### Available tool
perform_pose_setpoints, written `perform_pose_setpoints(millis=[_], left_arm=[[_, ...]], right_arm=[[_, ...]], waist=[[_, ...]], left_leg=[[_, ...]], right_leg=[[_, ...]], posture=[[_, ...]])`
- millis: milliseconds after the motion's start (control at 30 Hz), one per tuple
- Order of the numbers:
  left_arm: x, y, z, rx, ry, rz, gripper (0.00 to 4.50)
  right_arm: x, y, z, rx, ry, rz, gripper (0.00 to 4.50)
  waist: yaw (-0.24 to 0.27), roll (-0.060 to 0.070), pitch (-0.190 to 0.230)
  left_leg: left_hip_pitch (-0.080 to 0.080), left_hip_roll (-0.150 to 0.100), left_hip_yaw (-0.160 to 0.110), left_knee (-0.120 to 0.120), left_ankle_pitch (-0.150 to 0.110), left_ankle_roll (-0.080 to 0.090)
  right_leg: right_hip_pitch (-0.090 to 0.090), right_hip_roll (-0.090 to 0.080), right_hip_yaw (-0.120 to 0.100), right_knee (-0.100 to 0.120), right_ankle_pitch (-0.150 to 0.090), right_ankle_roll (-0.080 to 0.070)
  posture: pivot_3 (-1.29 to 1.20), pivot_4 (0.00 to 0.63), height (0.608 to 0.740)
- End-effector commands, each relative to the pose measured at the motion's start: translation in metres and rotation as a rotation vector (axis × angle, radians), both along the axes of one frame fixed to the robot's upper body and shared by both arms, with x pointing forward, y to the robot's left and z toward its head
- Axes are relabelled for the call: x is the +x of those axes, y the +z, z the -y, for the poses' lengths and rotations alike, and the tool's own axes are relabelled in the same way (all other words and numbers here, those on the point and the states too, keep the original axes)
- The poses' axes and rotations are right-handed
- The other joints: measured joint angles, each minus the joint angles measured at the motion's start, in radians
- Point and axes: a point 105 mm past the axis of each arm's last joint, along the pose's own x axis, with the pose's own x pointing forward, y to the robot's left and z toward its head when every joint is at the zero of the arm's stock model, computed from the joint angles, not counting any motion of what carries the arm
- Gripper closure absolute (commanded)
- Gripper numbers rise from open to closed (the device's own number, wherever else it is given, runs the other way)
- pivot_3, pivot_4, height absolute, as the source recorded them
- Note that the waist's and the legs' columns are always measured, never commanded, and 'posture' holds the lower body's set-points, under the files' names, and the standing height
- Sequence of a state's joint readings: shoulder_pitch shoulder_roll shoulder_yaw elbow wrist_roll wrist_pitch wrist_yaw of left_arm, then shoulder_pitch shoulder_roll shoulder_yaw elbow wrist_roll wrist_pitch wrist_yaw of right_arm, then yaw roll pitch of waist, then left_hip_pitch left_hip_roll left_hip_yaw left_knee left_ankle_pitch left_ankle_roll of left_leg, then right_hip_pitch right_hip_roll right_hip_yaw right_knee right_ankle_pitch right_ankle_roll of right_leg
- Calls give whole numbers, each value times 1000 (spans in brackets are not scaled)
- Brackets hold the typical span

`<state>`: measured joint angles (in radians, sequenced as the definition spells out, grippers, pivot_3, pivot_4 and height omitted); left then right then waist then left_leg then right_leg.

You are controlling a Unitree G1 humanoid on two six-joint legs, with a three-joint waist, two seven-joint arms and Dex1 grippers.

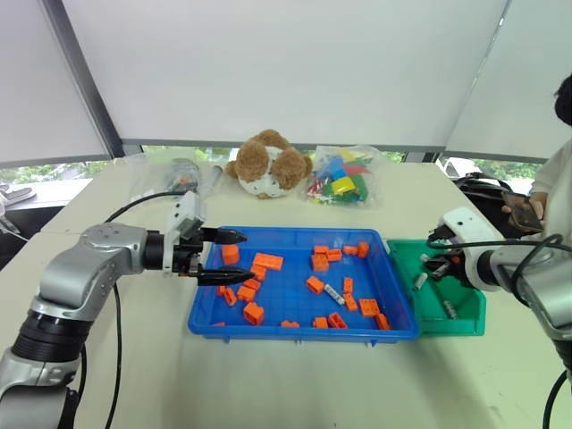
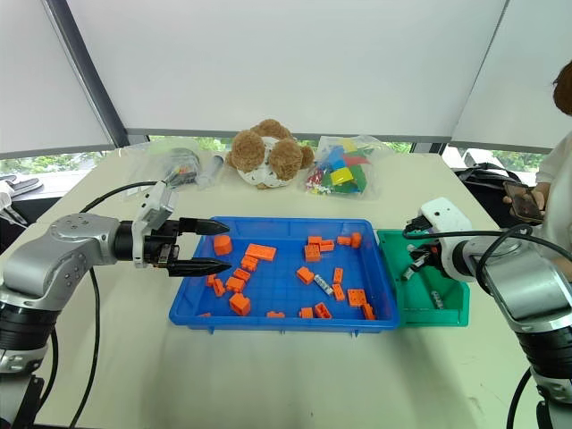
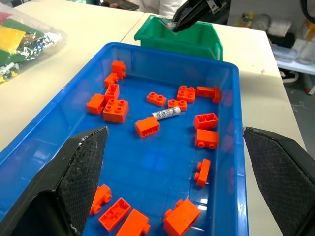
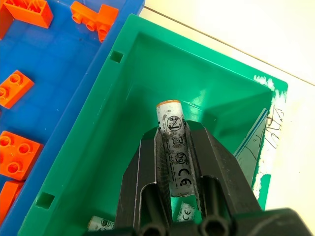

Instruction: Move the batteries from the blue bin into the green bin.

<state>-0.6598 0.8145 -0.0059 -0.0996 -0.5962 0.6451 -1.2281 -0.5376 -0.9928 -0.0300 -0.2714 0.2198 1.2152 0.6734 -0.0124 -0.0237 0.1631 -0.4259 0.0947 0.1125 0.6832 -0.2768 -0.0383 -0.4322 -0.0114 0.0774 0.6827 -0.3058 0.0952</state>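
The battery (image 4: 174, 142) is inside the green bin's rim and would lie in the green bin, so it is time for my right gripper to release it now.
The blue bin (image 1: 295, 234) holds several orange blocks and one silver battery (image 1: 334, 294) lying near its middle, also seen as battery (image 3: 166, 114). My left gripper (image 1: 244, 256) hangs open over the bin's left end with nothing between its fingers (image 3: 81, 167). The green bin (image 1: 465, 317) stands against the blue bin's right end. My right gripper (image 4: 173, 132) is over the inside of the green bin, shut on a battery (image 4: 172, 147). Two more batteries (image 4: 101, 223) lie on the green bin's floor.
A teddy bear (image 1: 268, 165) and a bag of coloured blocks (image 1: 344, 183) sit behind the blue bin. A clear plastic bag (image 1: 174, 174) lies at the back left. A person holding a phone (image 1: 523, 210) sits at the table's right edge.
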Motion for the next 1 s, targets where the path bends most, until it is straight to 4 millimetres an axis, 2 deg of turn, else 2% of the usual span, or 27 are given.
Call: perform_pose_setpoints(millis=[33,1000], left_arm=[[-1,10,0,4,-6,49,0],[-1,10,0,4,-6,49,0]], right_arm=[[-1,20,3,-19,-1,74,4444],[-1,20,3,-19,-1,74,4444]], waist=[[0,0,0],[0,0,0]], left_leg=[[0,0,0,0,0,0],[0,0,0,0,0,0]], right_leg=[[0,0,0,0,0,0],[0,0,0,0,0,0]], posture=[[0,150,733],[0,150,733]])
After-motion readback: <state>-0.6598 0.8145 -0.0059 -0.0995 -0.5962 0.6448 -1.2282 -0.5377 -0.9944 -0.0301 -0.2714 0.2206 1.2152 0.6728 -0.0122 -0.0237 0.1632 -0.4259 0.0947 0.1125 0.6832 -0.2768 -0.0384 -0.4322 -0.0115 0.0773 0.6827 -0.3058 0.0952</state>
